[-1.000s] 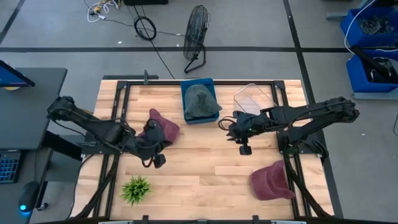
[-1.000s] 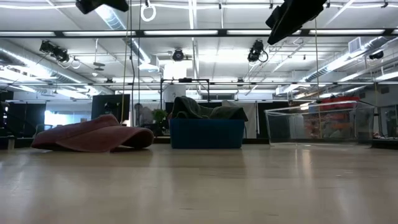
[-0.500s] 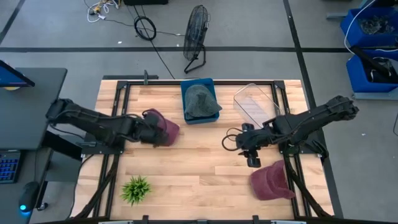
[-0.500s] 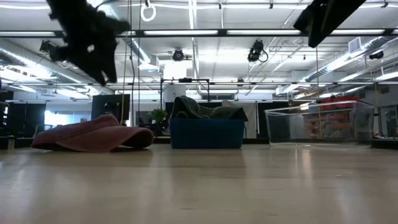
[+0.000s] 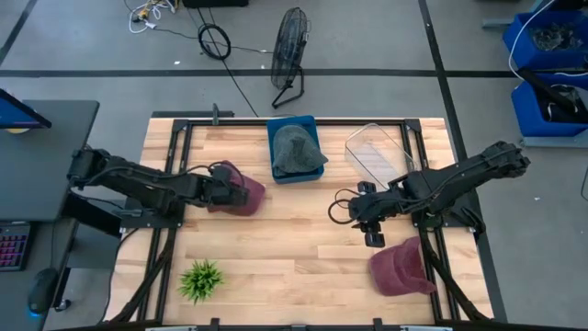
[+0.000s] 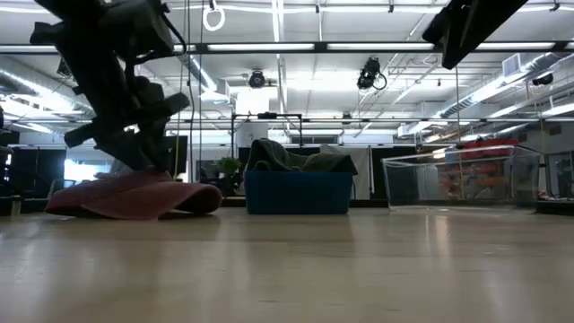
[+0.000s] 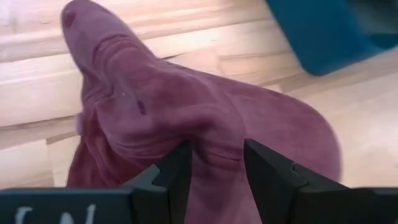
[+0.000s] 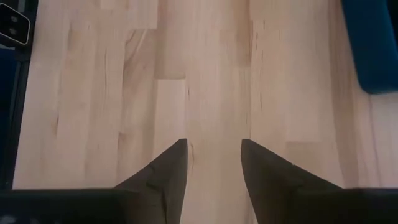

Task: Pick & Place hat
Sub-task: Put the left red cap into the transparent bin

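Observation:
I should put the maroon hat in the clear plastic box [image 5: 378, 154], so I should next grab the hat with my left gripper by its raised fold [image 5: 241, 190] beside the hat's edge.
A maroon hat [image 5: 246, 193] lies flat on the table's left half; it also shows in the low view [image 6: 134, 199]. My left gripper [image 5: 227, 189] stands open over its crown [image 7: 155, 106], one finger on either side of a raised fold. A second maroon hat [image 5: 401, 268] lies at the near right. My right gripper [image 5: 349, 210] hovers open above bare wood [image 8: 214, 93], left of and beyond that hat. A grey-green hat [image 5: 296, 149] sits in the blue bin [image 5: 274, 165] at the far middle. My left gripper [image 7: 217, 152] comes at the maroon hat's crown slanting down from the table's left, its fingers apart over a fold of the cloth [image 7: 214, 124]. Whether the fingertips [image 7: 183, 155] touch the cloth I cannot tell. The hat lies flat on the table.
A clear plastic box [image 5: 375, 152] stands right of the blue bin. A small green plant [image 5: 200, 279] sits at the near left. Bare wood lies between the two arms in the table's middle.
My left gripper has gone toward the table's far edge and down onto the left maroon hat, coming into the low view from above. My right gripper has moved toward the near edge and a little right, closer to the near-right hat. Neither hat has moved.

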Controlling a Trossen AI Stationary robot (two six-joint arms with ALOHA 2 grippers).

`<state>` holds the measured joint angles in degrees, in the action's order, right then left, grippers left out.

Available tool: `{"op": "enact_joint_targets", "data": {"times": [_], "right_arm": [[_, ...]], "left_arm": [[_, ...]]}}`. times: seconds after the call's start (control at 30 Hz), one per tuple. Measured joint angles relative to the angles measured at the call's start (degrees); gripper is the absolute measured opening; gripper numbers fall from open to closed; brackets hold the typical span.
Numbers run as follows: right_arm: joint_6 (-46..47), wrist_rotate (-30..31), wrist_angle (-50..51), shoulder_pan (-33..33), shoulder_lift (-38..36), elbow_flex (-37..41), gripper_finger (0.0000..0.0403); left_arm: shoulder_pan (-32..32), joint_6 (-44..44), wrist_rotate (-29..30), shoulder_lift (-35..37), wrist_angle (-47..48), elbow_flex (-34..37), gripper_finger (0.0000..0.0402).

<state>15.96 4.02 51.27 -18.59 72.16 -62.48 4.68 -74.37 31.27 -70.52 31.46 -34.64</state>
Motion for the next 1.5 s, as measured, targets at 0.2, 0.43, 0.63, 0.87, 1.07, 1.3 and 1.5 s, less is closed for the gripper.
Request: {"op": "enact_joint_targets", "data": {"times": [0.2,0.43,0.63,0.87,1.07,1.3,1.5], "right_arm": [[-0.4,0.0,0.0,0.0,0.0,0.0,0.0153],[-1.6,0.0,0.0,0.0,0.0,0.0,0.0153],[-3.6,0.1,0.0,0.0,0.0,0.0,0.0153],[-3.6,0.1,-0.2,0.0,0.0,0.0,0.0152],[-2.9,-0.2,0.4,0.0,-0.1,-0.9,0.0152],[0.5,0.1,6.8,-0.8,-7.6,-3.4,0.0152],[7.2,2.3,18.7,-3.4,-16.5,-3.4,0.0152]], "left_arm": [[-1.3,0.1,-3.5,0.0,0.3,1.4,0.0127],[-1.3,5.4,-4.2,0.0,-3.6,1.4,0.0016],[-0.9,8.0,-4.3,0.0,-4.9,-2.0,0.0010],[3.4,17.7,-1.1,0.0,-5.1,-15.6,0.0008],[7.8,26.6,4.9,-1.1,-5.2,-26.4,0.0007],[5.9,32.2,7.0,-6.2,-10.2,-30.5,0.0007],[-1.0,37.6,2.0,-14.1,-19.5,-32.7,0.0009]]}}
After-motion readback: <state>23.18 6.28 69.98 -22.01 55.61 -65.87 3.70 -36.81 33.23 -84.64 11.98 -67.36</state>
